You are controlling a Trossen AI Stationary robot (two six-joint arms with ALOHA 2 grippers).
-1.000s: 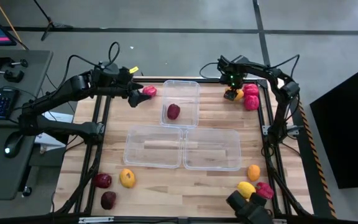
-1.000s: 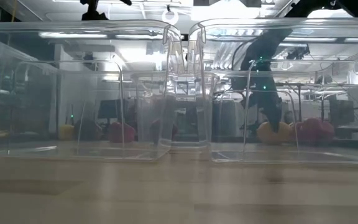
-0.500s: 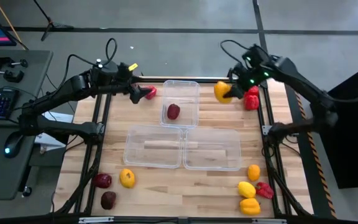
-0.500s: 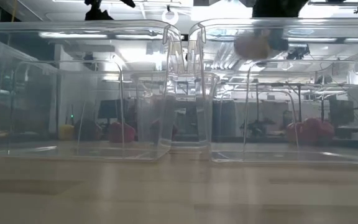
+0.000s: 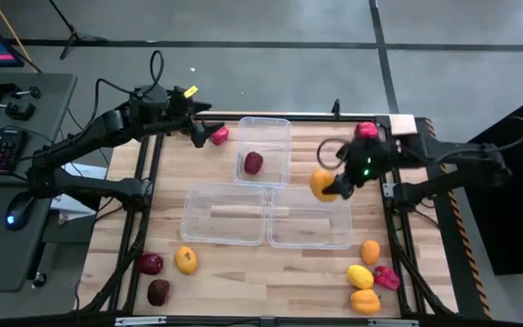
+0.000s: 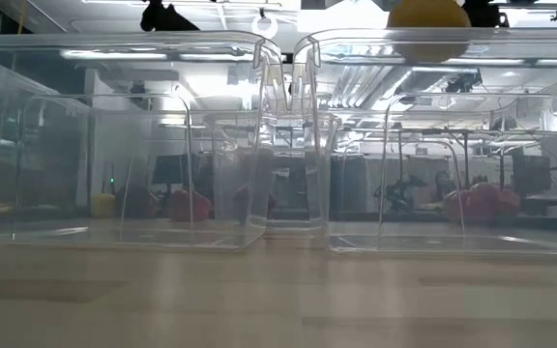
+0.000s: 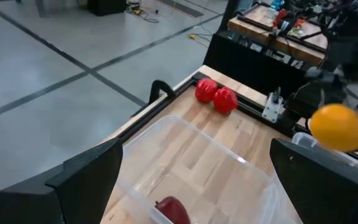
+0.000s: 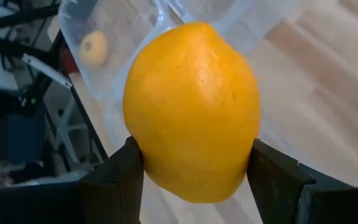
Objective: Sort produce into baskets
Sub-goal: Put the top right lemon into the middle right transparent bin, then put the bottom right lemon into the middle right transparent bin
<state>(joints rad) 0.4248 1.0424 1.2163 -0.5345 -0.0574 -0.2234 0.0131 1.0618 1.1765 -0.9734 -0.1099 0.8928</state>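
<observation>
My right gripper stays closed for now, since the orange piece [image 5: 322, 184] hangs above the clear tub's far edge in the high view and would miss if I opened now. I should move about 6 cm across, toward the middle of the tub, and lower about 5 cm first, then let go of the piece.
My right gripper [image 5: 332, 188] is shut on an orange round piece [image 5: 322, 184], held in the air over the far edge of the near right clear tub [image 5: 309, 238]. The piece also shows at the top of the low view [image 6: 428, 24]. My left gripper [image 5: 198, 134] is open at the table's far left, beside a red piece [image 5: 218, 134] that lies on the table. The far tub [image 5: 266, 127] holds one maroon piece [image 5: 253, 163]. The near left tub [image 5: 223, 222] stands beside the right one. My right gripper pinches the orange piece between its two fingers [image 8: 120, 180], on two opposite sides [image 8: 146, 146] of its round body. The fingers come from the table's right side. The piece is lifted clear, above the tub.
Two red pieces [image 5: 366, 132] lie at the far right corner. Two maroon pieces [image 5: 150, 263] and a yellow-orange one [image 5: 186, 261] lie near left. Orange, yellow and red pieces [image 5: 363, 275] lie near right. The wooden table [image 5: 271, 263] has a dark frame around it.
My right gripper has lifted the orange piece off the table at the far right corner, next to the red pieces. It has carried it up and toward the near edge, to above the near right tub.
</observation>
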